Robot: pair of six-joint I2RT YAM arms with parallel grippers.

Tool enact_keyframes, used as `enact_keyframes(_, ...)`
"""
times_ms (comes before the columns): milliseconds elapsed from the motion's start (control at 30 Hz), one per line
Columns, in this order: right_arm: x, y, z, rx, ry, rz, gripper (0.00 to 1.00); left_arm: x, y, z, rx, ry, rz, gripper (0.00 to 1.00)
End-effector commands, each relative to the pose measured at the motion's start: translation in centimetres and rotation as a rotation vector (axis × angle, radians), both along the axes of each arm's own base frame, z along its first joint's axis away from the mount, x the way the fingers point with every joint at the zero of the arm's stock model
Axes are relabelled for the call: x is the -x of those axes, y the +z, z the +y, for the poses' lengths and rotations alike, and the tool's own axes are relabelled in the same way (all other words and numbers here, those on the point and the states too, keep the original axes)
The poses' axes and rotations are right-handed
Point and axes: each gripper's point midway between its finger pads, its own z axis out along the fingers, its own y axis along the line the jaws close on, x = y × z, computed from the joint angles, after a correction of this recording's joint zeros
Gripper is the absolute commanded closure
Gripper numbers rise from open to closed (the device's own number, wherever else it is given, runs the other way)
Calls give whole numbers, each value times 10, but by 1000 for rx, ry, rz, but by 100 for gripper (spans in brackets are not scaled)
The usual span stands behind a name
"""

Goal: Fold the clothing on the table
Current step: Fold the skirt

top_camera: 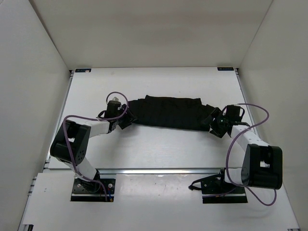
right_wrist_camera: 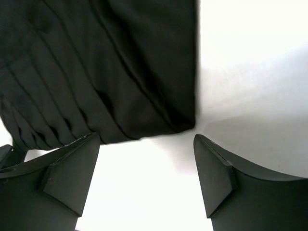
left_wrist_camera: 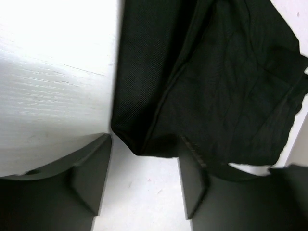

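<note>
Next, my right gripper picks up the clothing [top_camera: 166, 111] by the near corner at its outer end [top_camera: 214, 127]. It then folds that end across the rest of the clothing.
The clothing [top_camera: 166, 111] is a black pleated garment lying as a wide flat band across the middle of the white table [top_camera: 159, 149]. My left gripper [top_camera: 126, 120] is at its left end and my right gripper [top_camera: 215, 124] at its right end. In the left wrist view the left gripper [left_wrist_camera: 145, 163] is open, with a corner of the clothing [left_wrist_camera: 216, 86] between its fingertips [left_wrist_camera: 195, 178]. The right gripper [right_wrist_camera: 147, 149] is wide open, and the clothing's pleated edge [right_wrist_camera: 96, 72] stops just ahead of it.
White enclosure walls [top_camera: 33, 72] stand on the left, back and right. Metal rails [top_camera: 159, 170] run along the table's near edge by the arm bases. Purple cables [top_camera: 255, 115] loop over both arms.
</note>
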Motion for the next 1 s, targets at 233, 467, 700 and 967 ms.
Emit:
enact_keyframes(233, -3, -4, -9, -1, -96, -46, 24, -6, -5, -12, 61, 29, 7, 79)
enact_keyframes(467, 3, -21, -14, -39, -146, -19, 29, 13, -8, -12, 84, -8, 26, 100)
enact_keyframes(700, -4, -37, -13, -54, -123, -1, 52, 32, -11, -10, 81, -30, 35, 100)
enact_keyframes(967, -15, -14, -22, -66, -108, -18, 100, 52, -15, -16, 77, -80, 49, 100)
